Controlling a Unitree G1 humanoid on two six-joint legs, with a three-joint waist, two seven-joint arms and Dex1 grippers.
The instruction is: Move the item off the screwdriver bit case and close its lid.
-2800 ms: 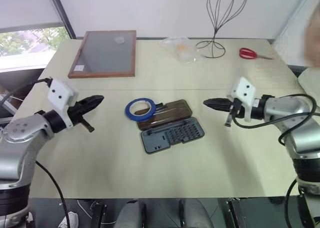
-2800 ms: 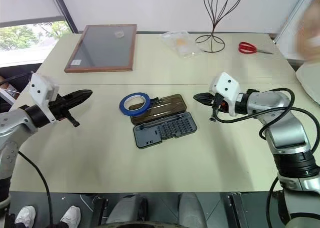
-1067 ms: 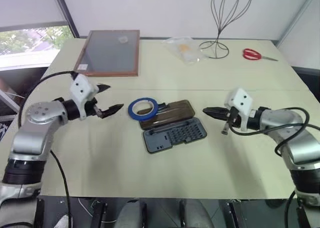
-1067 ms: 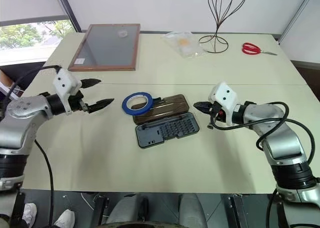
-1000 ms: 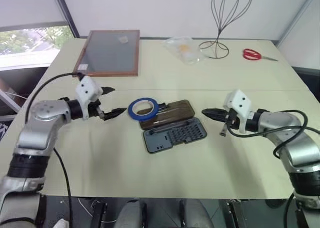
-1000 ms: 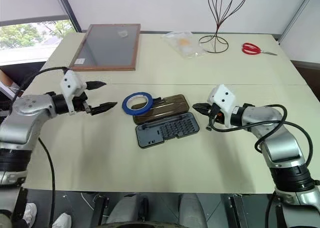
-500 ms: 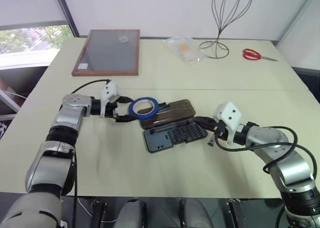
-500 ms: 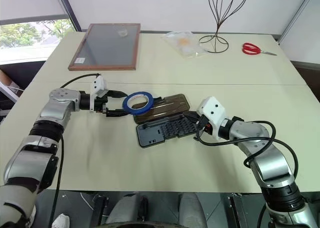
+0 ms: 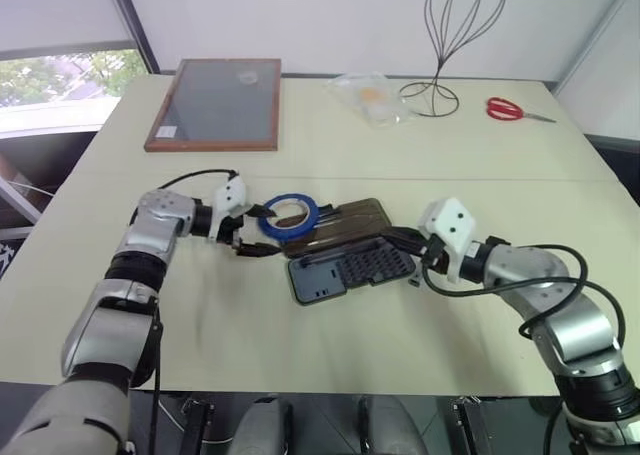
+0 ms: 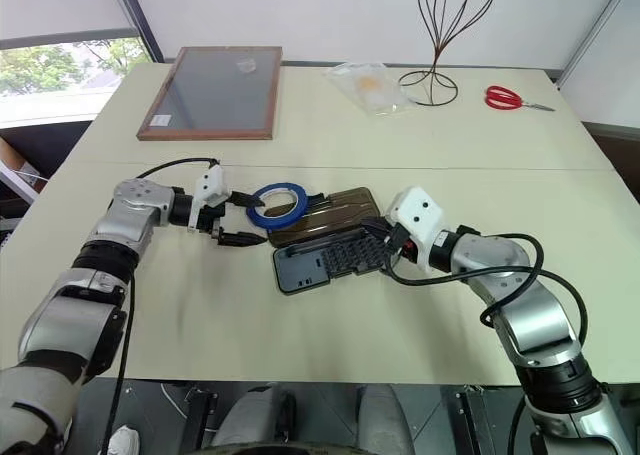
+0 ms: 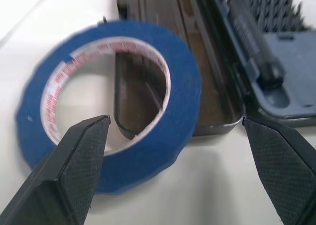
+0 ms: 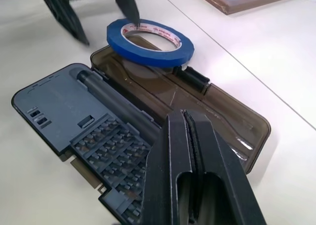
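Observation:
My left gripper is going to grab the blue tape ring by its band (image 9: pixel 275 230) and move the ring off the screwdriver bit case (image 9: pixel 350 269), so the case can be closed.
The item, a blue tape ring (image 9: pixel 290 215), lies partly on the left end of the lid (image 9: pixel 345 218) and partly on the table. The screwdriver bit case (image 9: pixel 350 269) lies open and flat, its grey base nearest me with rows of bits. My left gripper (image 9: pixel 268 231) is open just left of the tape (image 11: pixel 182 86), one finger at the ring's edge and the other toward the case corner, holding nothing. My right gripper (image 9: pixel 390 238) is shut, its tip low over the right end of the base (image 12: pixel 64 111) by the hinge. Whether it touches the case cannot be told.
A wooden-framed grey board (image 9: pixel 212 105) lies at the back left. A clear plastic bag (image 9: pixel 365 97), a black wire stand (image 9: pixel 430 97) and red scissors (image 9: pixel 505 107) sit along the far edge. Bare tabletop surrounds the case in front and to the left.
My left gripper has swung right and down, from well left of the tape to right beside it, staying open. My right gripper has slid left, from beside the case to over its right end.

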